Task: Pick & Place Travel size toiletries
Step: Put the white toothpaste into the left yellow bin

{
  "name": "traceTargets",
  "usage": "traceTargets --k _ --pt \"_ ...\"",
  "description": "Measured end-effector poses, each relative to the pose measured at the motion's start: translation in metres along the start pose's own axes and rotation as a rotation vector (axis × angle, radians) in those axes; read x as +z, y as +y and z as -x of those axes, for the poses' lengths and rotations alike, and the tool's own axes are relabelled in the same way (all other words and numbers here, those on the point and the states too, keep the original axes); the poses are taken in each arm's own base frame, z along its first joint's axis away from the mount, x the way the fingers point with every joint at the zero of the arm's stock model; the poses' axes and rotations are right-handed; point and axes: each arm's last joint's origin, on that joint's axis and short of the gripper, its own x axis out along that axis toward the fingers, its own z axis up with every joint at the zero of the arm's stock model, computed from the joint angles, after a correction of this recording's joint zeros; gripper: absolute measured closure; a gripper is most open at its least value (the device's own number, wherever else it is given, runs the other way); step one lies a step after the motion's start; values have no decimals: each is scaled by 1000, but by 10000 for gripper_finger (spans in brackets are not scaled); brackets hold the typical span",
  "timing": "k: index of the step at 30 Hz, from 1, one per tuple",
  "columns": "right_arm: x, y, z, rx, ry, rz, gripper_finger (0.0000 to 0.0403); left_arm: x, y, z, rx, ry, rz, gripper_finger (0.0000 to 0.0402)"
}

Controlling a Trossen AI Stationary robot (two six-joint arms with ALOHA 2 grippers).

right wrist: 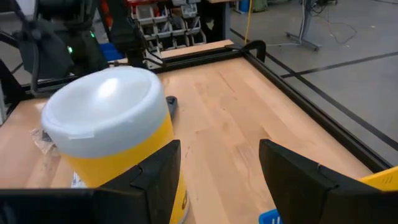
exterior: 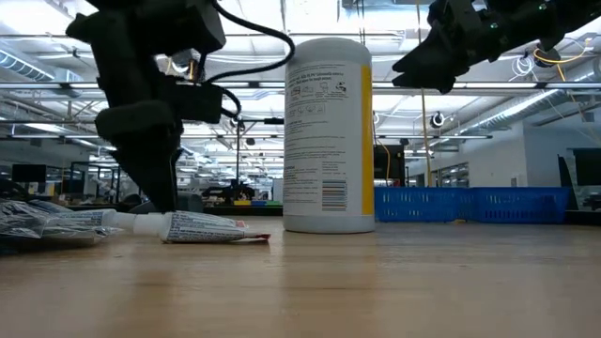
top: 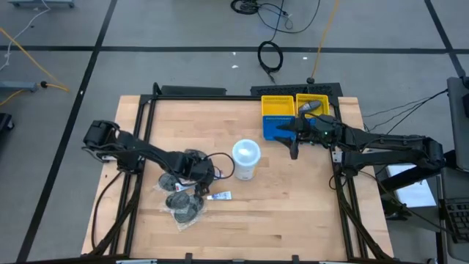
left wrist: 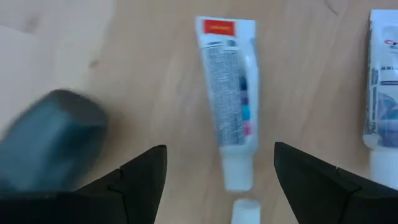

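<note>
My left gripper needs to pick up the white tube (left wrist: 231, 87) for placing, so next it should grab the tube by its end with the cap (left wrist: 237, 171).
A white tube (left wrist: 229, 93) with small print and a white cap lies flat on the wooden table; it also shows in the low view (exterior: 211, 227). My left gripper (left wrist: 221, 152) is open and points down over it, one finger on either side of the tube's cap end, touching nothing. A dark grey mini bottle (left wrist: 53, 140) lies beside it and a second white tube (left wrist: 382, 93) on the other side. Clear-wrapped dark discs (top: 179, 202) lie in a heap at the table's near left. My right gripper (top: 294, 147) is open and empty, raised by the blue bin (top: 277, 129).
The tall white tub (top: 246, 158) with yellow label stands upright mid-table, between the two grippers. Two yellow bins (top: 278, 105) stand at the far right behind the blue bin; a grey item (top: 309, 108) lies in the right-hand one. Bare wood lies toward the near edge.
</note>
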Motion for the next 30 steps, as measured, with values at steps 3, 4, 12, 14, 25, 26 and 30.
traceTargets --k 3,4,12,14,25,26,30 --pt "0 1 0 2 -4 -1 193 -2 -2 -10 -2 41 -8 117" --pt "1 1 0 3 -6 -1 193 -4 -2 -13 3 58 -10 117" --pt "1 1 0 3 -10 -1 193 -4 -4 -20 -8 79 -18 119" --pt "1 1 0 3 -10 -1 193 -4 -4 -21 -13 84 -19 130" --pt "1 1 0 4 -10 -1 193 -5 -5 -21 -36 103 -21 317" --pt "1 1 0 4 -10 -1 193 -5 -5 -21 -33 103 -22 335" --pt "1 1 0 4 -10 -1 193 -7 -4 -21 -26 119 -22 364"
